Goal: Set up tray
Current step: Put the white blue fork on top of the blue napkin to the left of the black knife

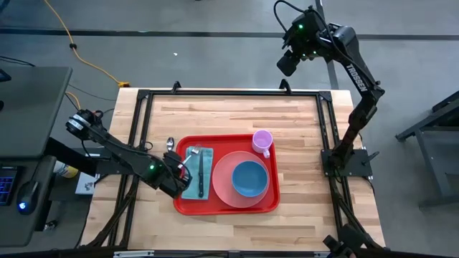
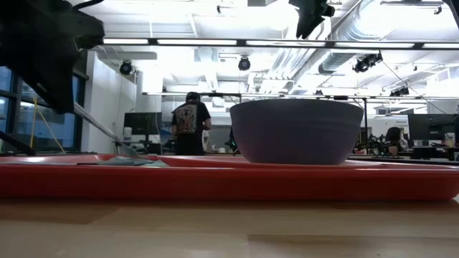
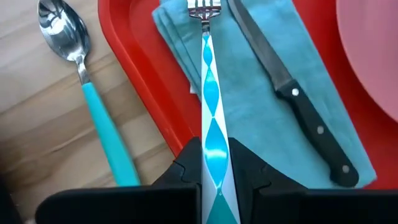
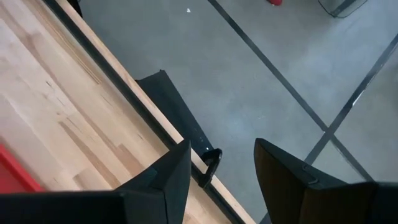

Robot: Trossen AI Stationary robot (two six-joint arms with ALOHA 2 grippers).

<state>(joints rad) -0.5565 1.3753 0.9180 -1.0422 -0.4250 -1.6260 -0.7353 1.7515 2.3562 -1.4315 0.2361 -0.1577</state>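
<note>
The fork's handle hangs over the tray's rim, outside the napkin [image 1: 195, 185] [image 3: 273, 149], so my left gripper needs to move the fork toward the napkin before it lets go.
The red tray [image 1: 226, 208] lies mid-table. On it are a teal napkin [image 1: 195, 185], a black-handled knife [image 3: 298, 106] on the napkin, a salmon-pink plate [image 1: 222, 179] carrying a blue bowl [image 1: 249, 178], and a pink mug [image 1: 262, 141]. A teal-handled spoon [image 3: 87, 93] lies on the wood just left of the tray. My left gripper [image 3: 214, 155] is at the tray's left edge, shut on a fork [image 3: 206, 74] with a teal-and-white diamond handle. My right gripper [image 4: 217, 162] is open, raised beyond the table's far right corner. My left gripper pinches the fork's handle [image 3: 212, 143] between its two fingers [image 3: 186, 167]. The fingers lie along the fork, coming from the table's near left side. The fork slants down from the hold, its tines [image 3: 204, 9] over the napkin; whether they touch the cloth I cannot tell.
The plate and bowl [image 2: 297, 132] fill the tray's right half, and the mug stands at its far right corner. Bare wood surrounds the tray. A black frame [image 1: 229, 93] runs along the table's edges. People stand in the room far behind the table.
</note>
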